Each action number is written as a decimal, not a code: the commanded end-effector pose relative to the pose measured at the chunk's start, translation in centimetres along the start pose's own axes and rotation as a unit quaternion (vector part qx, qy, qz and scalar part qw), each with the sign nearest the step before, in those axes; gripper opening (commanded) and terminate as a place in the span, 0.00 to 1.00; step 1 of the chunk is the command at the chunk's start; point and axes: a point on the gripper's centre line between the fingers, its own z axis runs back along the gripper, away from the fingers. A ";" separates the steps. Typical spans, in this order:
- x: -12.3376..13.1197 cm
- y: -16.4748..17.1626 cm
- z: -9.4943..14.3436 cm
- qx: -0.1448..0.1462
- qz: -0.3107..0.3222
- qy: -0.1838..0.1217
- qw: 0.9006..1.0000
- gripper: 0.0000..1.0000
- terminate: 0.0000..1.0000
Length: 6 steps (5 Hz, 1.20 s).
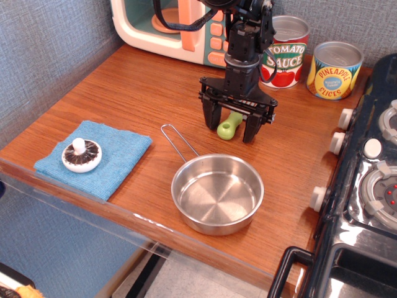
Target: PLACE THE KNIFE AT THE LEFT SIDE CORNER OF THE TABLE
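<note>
My gripper grabs the knife by its lime-green handle [231, 124] next, to place it at the side corner of the table.
The knife [229, 126] is a small toy spatula with a lime-green handle. It lies on the reddish-brown wooden table [124, 99], right of centre. Only its green handle shows; its grey head is hidden behind the gripper. My black gripper [230, 127] hangs over it, open, with one finger on each side of the handle. The fingertips are low, close to the tabletop. The table's left front corner holds a blue cloth.
A steel pan [217, 194] with a wire handle sits just in front of the gripper. A blue cloth [99, 158] with a toy mushroom [81, 155] lies at the left front. A toy microwave [180, 25], two cans [284, 53] and a black stove [366, 186] stand behind and right.
</note>
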 end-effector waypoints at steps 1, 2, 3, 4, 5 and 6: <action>0.9 1.1 0.6 0.001 0.015 -0.017 1.000 0.00 0.00; 0.9 0.6 2.0 -0.017 0.010 -0.031 0.999 0.00 0.00; 1.5 0.7 5.4 -0.048 0.005 -0.068 0.997 0.00 0.00; 2.2 3.4 9.5 -0.061 0.011 -0.113 0.992 0.00 0.00; 2.1 7.7 10.3 -0.014 -0.007 -0.118 0.993 0.00 0.00; 1.2 12.4 8.7 0.007 -0.019 -0.096 0.995 0.00 0.00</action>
